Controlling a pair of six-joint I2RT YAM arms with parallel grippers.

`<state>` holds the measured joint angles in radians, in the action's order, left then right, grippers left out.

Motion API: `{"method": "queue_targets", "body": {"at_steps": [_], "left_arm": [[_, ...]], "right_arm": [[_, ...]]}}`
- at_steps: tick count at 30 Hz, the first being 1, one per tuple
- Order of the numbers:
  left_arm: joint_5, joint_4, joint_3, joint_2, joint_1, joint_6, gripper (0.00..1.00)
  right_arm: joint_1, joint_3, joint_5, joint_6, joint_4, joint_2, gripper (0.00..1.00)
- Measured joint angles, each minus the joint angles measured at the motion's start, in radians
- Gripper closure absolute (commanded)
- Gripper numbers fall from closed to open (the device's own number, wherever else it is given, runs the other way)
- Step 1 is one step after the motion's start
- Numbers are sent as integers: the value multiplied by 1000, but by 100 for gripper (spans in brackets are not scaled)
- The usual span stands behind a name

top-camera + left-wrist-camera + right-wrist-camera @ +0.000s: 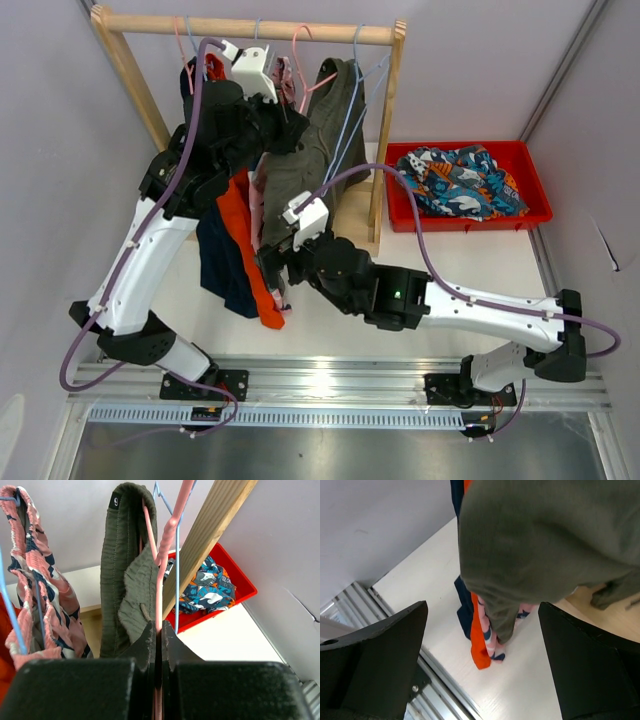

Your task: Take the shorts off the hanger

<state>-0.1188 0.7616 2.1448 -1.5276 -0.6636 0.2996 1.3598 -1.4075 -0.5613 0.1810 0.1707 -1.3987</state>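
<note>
I should grab the olive green shorts (310, 150) by their hanging hem (277, 236) with my right gripper next, so the hanger end stays free to slide off the hanger.
The olive green shorts (310, 150) hang on a pink hanger (167, 545) from the wooden rack (250, 28). My left gripper (159, 635) is shut on that hanger's wire, right beside the olive shorts (120, 580); in the top view it (290, 125) is up by the rail. My right gripper (482, 607) is open and empty, its jaws spread wide below the olive shorts' hem (545, 545). Pink printed shorts (40, 590), orange shorts (250, 250) and navy shorts (222, 265) hang to the left. The floral shorts (462, 182) lie in the red bin (530, 170).
The rack's right post (210, 535) stands close to the hanger, with a blue hanger (176, 580) beside it. Walls close in the left and right sides. A metal rail (320, 380) runs along the near table edge.
</note>
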Motion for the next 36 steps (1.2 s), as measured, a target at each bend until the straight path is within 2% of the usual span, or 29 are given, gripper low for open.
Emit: {"method": "queue_targets", "body": {"at_steps": [10, 12, 16, 17, 18, 19, 27, 31, 36], "left_arm": [[2, -16, -58, 65, 0, 15, 100], [8, -19, -70, 79, 0, 18, 100], [24, -26, -90, 106, 0, 29, 100], [27, -30, -97, 114, 0, 34, 100], [30, -34, -103, 121, 0, 37, 100], [33, -38, -107, 127, 0, 41, 100], [43, -45, -137, 148, 0, 43, 100], [26, -41, -137, 147, -7, 33, 100], [-10, -14, -101, 121, -11, 10, 100]], "right_arm": [[38, -116, -110, -85, -99, -87, 1], [40, -116, -142, -101, -126, -98, 7], [41, -113, -189, -124, -164, -126, 34], [41, -111, -196, -128, -169, -132, 53], [41, -105, -202, -135, -173, -137, 67], [43, -93, -198, -131, -185, -138, 99], [125, -16, -285, -124, -237, -135, 100], [256, 23, -398, -121, -235, -113, 100], [483, 133, -553, -92, -234, -67, 100]]}}
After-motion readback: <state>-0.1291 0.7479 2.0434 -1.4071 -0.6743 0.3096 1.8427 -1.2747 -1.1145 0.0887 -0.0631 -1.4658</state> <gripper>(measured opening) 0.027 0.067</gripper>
